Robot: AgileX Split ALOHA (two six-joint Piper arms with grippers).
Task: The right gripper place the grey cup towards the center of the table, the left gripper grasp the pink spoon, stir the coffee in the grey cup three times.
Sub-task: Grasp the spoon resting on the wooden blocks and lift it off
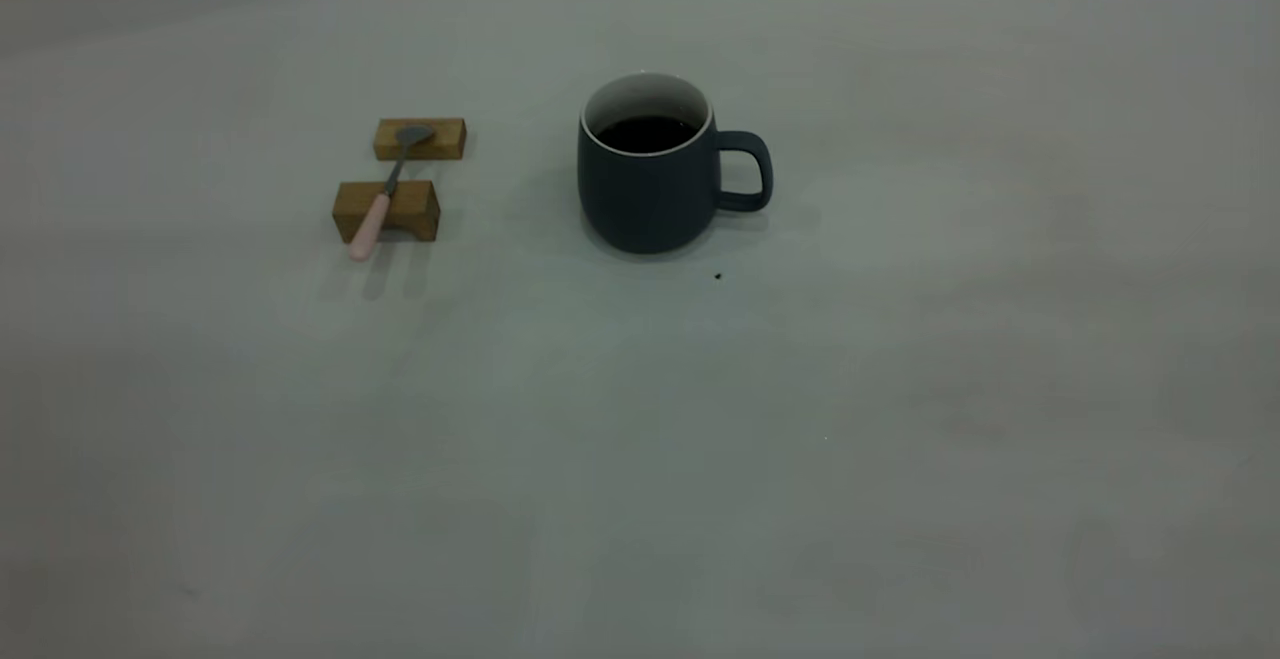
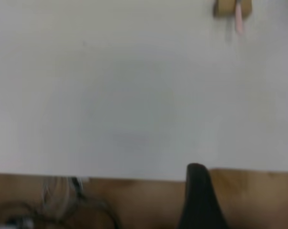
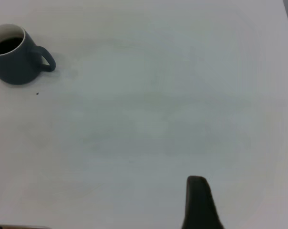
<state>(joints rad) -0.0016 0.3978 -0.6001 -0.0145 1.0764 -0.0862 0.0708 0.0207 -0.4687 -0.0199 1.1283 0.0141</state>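
Note:
I should grab the pink spoon by its pink handle (image 1: 371, 227) with my left gripper next, to stir the coffee in the grey cup (image 1: 648, 189).
The grey cup (image 1: 648, 189) stands upright near the middle of the table (image 1: 700, 459), handle pointing right, with dark coffee (image 1: 645, 133) inside. The pink spoon (image 1: 385, 189) lies left of it across two wooden blocks, pink handle toward the near side. Neither arm shows in the exterior view. My left gripper (image 2: 199, 200) appears only as a dark tip over the table's edge, far from the pink spoon (image 2: 239, 21). My right gripper (image 3: 197, 202) is likewise a dark tip above bare table, far from the grey cup (image 3: 13, 62) and touching nothing.
Two wooden blocks (image 1: 420, 139) (image 1: 388, 211) carry the spoon. A tiny black speck (image 1: 718, 276) lies just in front of the cup. In the left wrist view a brown surface with cables (image 2: 63, 205) lies beyond the table's edge.

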